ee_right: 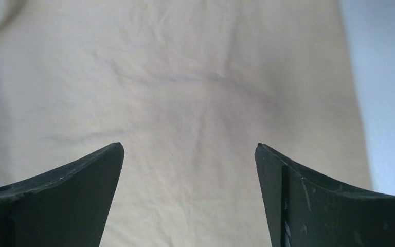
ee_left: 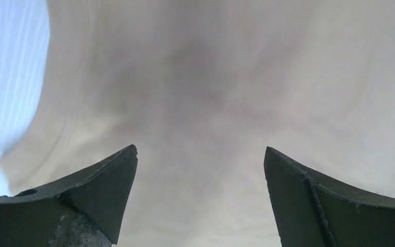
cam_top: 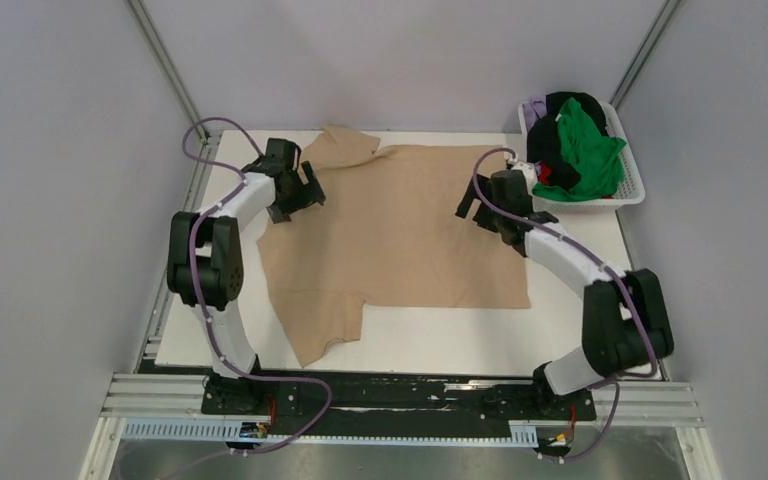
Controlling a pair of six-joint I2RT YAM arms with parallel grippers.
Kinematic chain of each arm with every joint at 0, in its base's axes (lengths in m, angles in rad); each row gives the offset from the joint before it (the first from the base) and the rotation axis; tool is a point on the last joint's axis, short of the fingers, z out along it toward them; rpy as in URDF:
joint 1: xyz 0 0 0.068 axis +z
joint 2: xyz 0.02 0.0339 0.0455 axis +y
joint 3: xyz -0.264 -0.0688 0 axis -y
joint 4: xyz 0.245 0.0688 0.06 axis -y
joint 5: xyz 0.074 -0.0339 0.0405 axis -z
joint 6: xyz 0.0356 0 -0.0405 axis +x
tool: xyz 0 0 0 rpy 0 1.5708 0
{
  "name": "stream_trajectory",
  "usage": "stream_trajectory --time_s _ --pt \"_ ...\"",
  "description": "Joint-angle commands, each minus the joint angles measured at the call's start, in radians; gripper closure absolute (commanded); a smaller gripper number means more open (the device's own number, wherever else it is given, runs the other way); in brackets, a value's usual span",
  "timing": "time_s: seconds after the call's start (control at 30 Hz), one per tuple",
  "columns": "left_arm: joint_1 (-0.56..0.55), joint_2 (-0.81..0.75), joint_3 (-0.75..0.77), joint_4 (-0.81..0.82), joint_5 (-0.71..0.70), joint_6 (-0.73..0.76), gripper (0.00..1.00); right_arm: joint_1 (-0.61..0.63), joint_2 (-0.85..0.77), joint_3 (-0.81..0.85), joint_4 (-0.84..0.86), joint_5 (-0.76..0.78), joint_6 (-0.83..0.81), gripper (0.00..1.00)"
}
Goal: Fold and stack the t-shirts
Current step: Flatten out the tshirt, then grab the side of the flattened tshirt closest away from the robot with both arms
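I need to grab the tan-beige t-shirt (cam_top: 400, 230) with my left gripper next, by the near sleeve's outer corner (cam_top: 306, 359), to fold the t-shirt's near side over its body.
A large tan-beige t-shirt (cam_top: 400, 230) lies spread flat on the white table, one sleeve at the far left, one at the near left. My left gripper (cam_top: 307, 190) is open and empty over the shirt's far left part; the cloth (ee_left: 200, 92) fills its wrist view between the spread fingers (ee_left: 108, 180). My right gripper (cam_top: 472, 210) is open and empty over the shirt's far right edge; the cloth (ee_right: 185, 103) shows between its fingers (ee_right: 283, 180). A bright green t-shirt (cam_top: 590, 150), a black one (cam_top: 560, 125), a red one (cam_top: 547, 170) and a pale purple one (cam_top: 535, 105) lie heaped in the basket.
The white latticed plastic basket (cam_top: 632, 190) stands at the table's far right corner, close behind my right gripper. Grey walls close in the table on three sides. Bare white table (cam_top: 440, 340) lies near the front edge and along the right of the shirt.
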Motion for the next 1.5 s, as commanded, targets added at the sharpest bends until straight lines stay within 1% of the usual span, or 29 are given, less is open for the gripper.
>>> stream_trajectory --time_s 0.0,0.03,0.13,0.17,0.2,0.3,0.33,0.43,0.47,0.53,0.63,0.67,0.7,0.73,0.8,0.87,0.9,1.13,1.2,1.23,1.33,1.47 --pt "-0.133 -0.303 -0.096 -0.077 -0.176 0.030 0.00 -0.005 -0.243 -0.185 0.024 0.120 0.100 0.00" --pt "-0.185 -0.330 -0.149 -0.092 -0.202 0.023 0.00 -0.005 -0.288 -0.230 0.026 0.129 0.125 0.00" --pt "-0.294 -0.488 -0.293 -0.193 -0.294 -0.024 0.00 -0.013 -0.402 -0.343 0.020 0.162 0.192 0.00" --pt "-0.346 -0.520 -0.321 -0.217 -0.310 -0.043 0.00 -0.016 -0.432 -0.372 0.020 0.161 0.196 0.00" --pt "-0.374 -0.579 -0.371 -0.267 -0.326 -0.077 0.00 -0.017 -0.463 -0.394 0.020 0.159 0.194 0.00" --pt "-0.495 -0.674 -0.465 -0.379 -0.306 -0.150 0.00 -0.021 -0.540 -0.434 0.011 0.156 0.187 0.00" --pt "-0.544 -0.714 -0.506 -0.436 -0.302 -0.193 0.00 -0.022 -0.563 -0.442 0.005 0.158 0.184 0.00" --pt "-0.629 -0.793 -0.566 -0.566 -0.282 -0.327 0.00 -0.024 -0.626 -0.464 -0.004 0.167 0.180 0.00" --pt "-0.664 -0.810 -0.594 -0.582 -0.278 -0.354 0.00 -0.025 -0.638 -0.469 -0.005 0.167 0.178 0.00" --pt "-0.700 -0.861 -0.645 -0.594 -0.244 -0.416 0.01 -0.024 -0.654 -0.476 -0.006 0.170 0.173 0.00" --pt "-0.726 -0.941 -0.720 -0.573 -0.158 -0.501 0.06 -0.024 -0.660 -0.478 -0.010 0.187 0.169 0.00" --pt "-0.734 -0.955 -0.760 -0.570 -0.145 -0.516 0.10 -0.025 -0.657 -0.478 -0.010 0.192 0.168 0.00" --pt "-0.737 -0.978 -0.775 -0.567 -0.124 -0.536 0.12 -0.025 -0.655 -0.478 -0.012 0.198 0.169 0.00" --pt "-0.739 -0.988 -0.805 -0.571 -0.119 -0.547 0.16 -0.025 -0.649 -0.477 -0.012 0.202 0.169 0.00" --pt "-0.740 -1.011 -0.842 -0.569 -0.114 -0.565 0.22 -0.025 -0.637 -0.473 -0.013 0.203 0.169 0.00" --pt "-0.740 -1.021 -0.874 -0.542 -0.113 -0.571 0.24 -0.025 -0.626 -0.468 -0.014 0.203 0.169 0.00" --pt "-0.740 -1.017 -0.889 -0.502 -0.107 -0.564 0.27 -0.026 -0.620 -0.466 -0.015 0.203 0.169 0.00" --pt "-0.741 -0.886 -0.914 -0.366 -0.090 -0.543 0.38 -0.025 -0.608 -0.463 -0.020 0.214 0.172 0.00" --pt "-0.740 -0.844 -0.916 -0.344 -0.085 -0.532 0.42 -0.025 -0.608 -0.463 -0.021 0.219 0.172 0.00" --pt "-0.740 -0.830 -0.916 -0.339 -0.083 -0.530 0.46 -0.026 -0.608 -0.463 -0.024 0.223 0.173 0.00" --pt "-0.741 -0.781 -0.917 -0.310 -0.078 -0.521 0.50 -0.026 -0.610 -0.463 -0.028 0.228 0.177 0.00" --pt "-0.741 -0.733 -0.911 -0.284 -0.102 -0.519 0.59 -0.026 -0.617 -0.464 -0.034 0.239 0.180 0.00"
